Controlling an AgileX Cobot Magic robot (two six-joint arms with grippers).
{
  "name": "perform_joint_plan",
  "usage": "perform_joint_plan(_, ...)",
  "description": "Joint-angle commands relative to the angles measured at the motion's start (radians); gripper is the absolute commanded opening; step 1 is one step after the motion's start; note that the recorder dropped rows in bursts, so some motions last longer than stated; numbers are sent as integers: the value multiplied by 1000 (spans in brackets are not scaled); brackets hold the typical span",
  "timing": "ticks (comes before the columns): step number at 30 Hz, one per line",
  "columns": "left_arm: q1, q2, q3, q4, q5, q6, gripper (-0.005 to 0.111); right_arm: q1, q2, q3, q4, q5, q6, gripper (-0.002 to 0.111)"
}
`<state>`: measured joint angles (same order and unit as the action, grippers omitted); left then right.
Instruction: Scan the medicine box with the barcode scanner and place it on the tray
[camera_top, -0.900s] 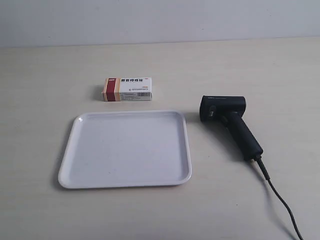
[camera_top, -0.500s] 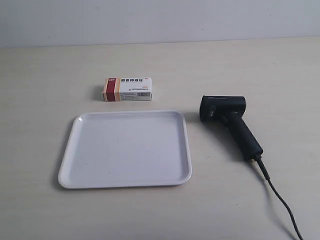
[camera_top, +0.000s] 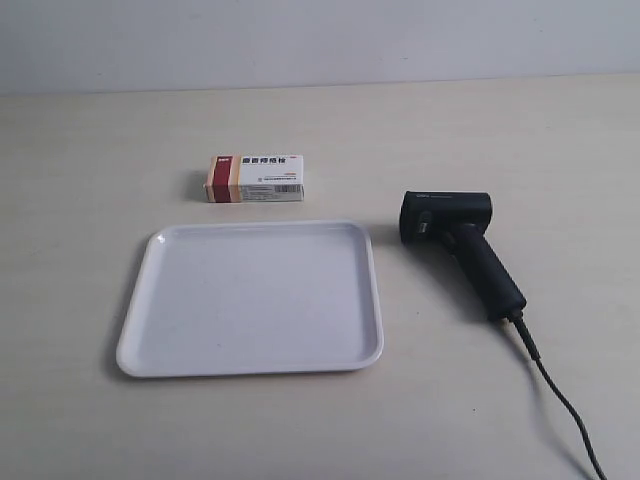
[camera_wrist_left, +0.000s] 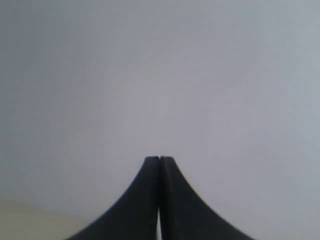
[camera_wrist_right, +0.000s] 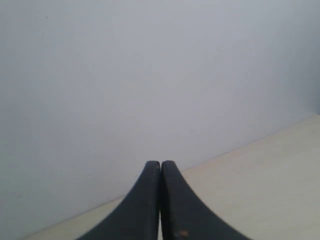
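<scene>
The left gripper should reach the box and take hold of its red-banded end (camera_top: 221, 180), so that the medicine box's barcode (camera_top: 288, 188) stays free for the scanner.
The medicine box (camera_top: 255, 178), white with a dark red and orange band at its left end, lies flat on the table just behind the tray (camera_top: 148, 330). The white tray holds nothing. To the tray's right lies the black barcode scanner (camera_top: 460, 245) on its side, head toward the tray, its thin cable (camera_top: 560, 400) trailing to the front right. Neither arm shows in the exterior view. My left gripper (camera_wrist_left: 159, 159) is shut, facing a grey wall, with nothing between its fingers. My right gripper (camera_wrist_right: 160, 163) is likewise shut and empty, with wall and table edge beyond it.
The pale table (camera_top: 90, 140) runs back to a grey wall (camera_top: 320, 40). In the right wrist view a strip of the table (camera_wrist_right: 260, 180) meets the wall. Nothing else stands on the table.
</scene>
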<state>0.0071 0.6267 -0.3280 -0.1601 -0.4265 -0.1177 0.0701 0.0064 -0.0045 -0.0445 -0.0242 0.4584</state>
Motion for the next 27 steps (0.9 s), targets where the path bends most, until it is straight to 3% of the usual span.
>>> perform_joint_plan(1,-17,453,-261,281,290,-162,0,-5,-6,5,1,-13,-13,0)
perform_joint_plan(4,-99,754,-528,444,612,-202,0,-5,-6,5,1,-15,-13,0)
perform_joint_plan(6,-162,906,-703,391,840,-23,0,-5,-6,5,1,-15,-13,0)
perform_joint_plan(8,-210,1049,-897,126,1074,380,0,-5,-6,5,1,-15,-13,0)
perform_joint_plan(11,-216,1212,-1128,-382,1395,1079,0,-5,-6,5,1,-15,-13,0)
perform_joint_plan(12,-216,1260,-1186,-511,1462,1238,0,-5,-6,5,1,-15,-13,0)
perform_joint_plan(15,-228,1376,-1267,-737,1468,1405,0,-5,-6,5,1,-15,-13,0)
perform_joint_plan(17,-247,1427,-1288,-729,1395,1441,5,-5,-6,5,1,-15,-13,0)
perform_joint_plan(19,-262,1466,-1294,-703,1317,1428,18,-5,-6,5,-11,-15,-13,0)
perform_joint_plan(23,-279,1529,-1294,-718,1202,1430,70,-5,-6,5,-18,-15,-13,0)
perform_joint_plan(26,-284,1567,-1294,-708,1226,1564,100,-5,-6,5,-18,-15,-15,0)
perform_joint_plan(27,-284,1583,-1294,-714,1235,1598,105,-5,-6,5,-18,-15,-15,0)
